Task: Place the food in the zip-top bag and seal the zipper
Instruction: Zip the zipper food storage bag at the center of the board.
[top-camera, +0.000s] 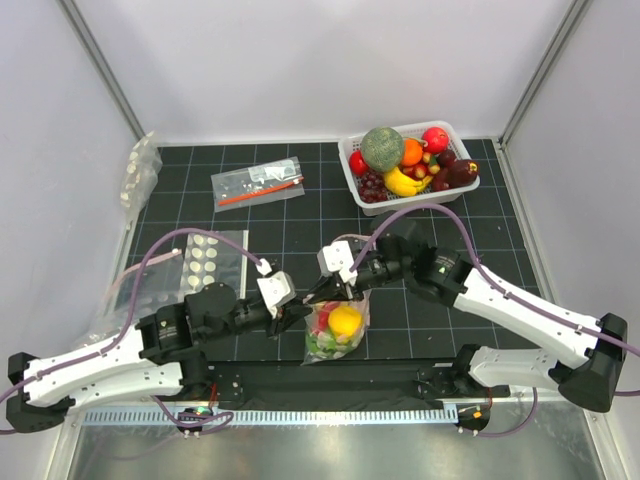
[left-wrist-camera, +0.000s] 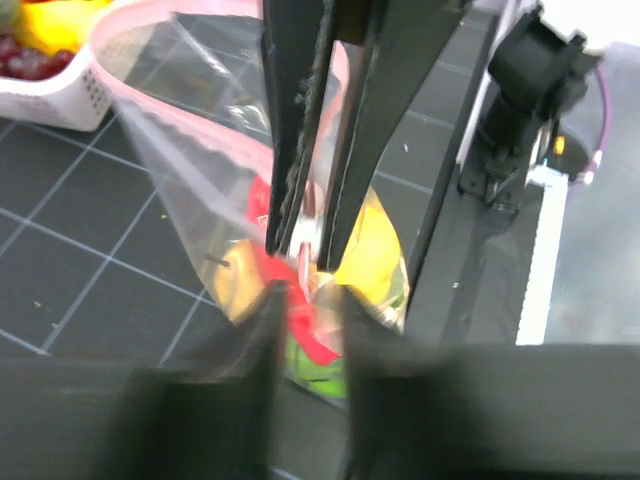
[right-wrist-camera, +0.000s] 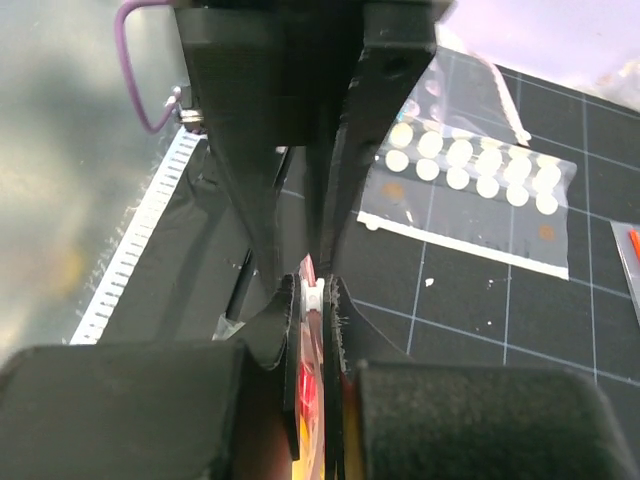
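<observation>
I should next pinch the zip-top bag's opening edge (left-wrist-camera: 304, 268) beside the white slider with my left gripper, so the slider stays free to seal the zipper.
The zip-top bag (top-camera: 335, 330) lies near the front middle of the mat. It holds the food: a yellow lemon (top-camera: 345, 320), a red chili (left-wrist-camera: 292, 292) and a green piece (left-wrist-camera: 315, 365). My right gripper (right-wrist-camera: 313, 290) is shut on the zipper (right-wrist-camera: 308, 266), pinching its white slider at the bag's mouth. In the top view it sits just above the bag (top-camera: 330, 290). My left gripper (left-wrist-camera: 305, 310) faces it from the left. Its fingers stand slightly apart, with the bag showing in the gap. The bag's pink mouth edge trails off toward the far left in the left wrist view.
A white basket (top-camera: 350, 185) of toy fruit stands at the back right. A clear bag with an orange-red stick (top-camera: 258, 185) lies at the back middle. A dotted bag (top-camera: 205, 262) lies behind the left arm. More plastic bags (top-camera: 140, 175) lean on the left wall.
</observation>
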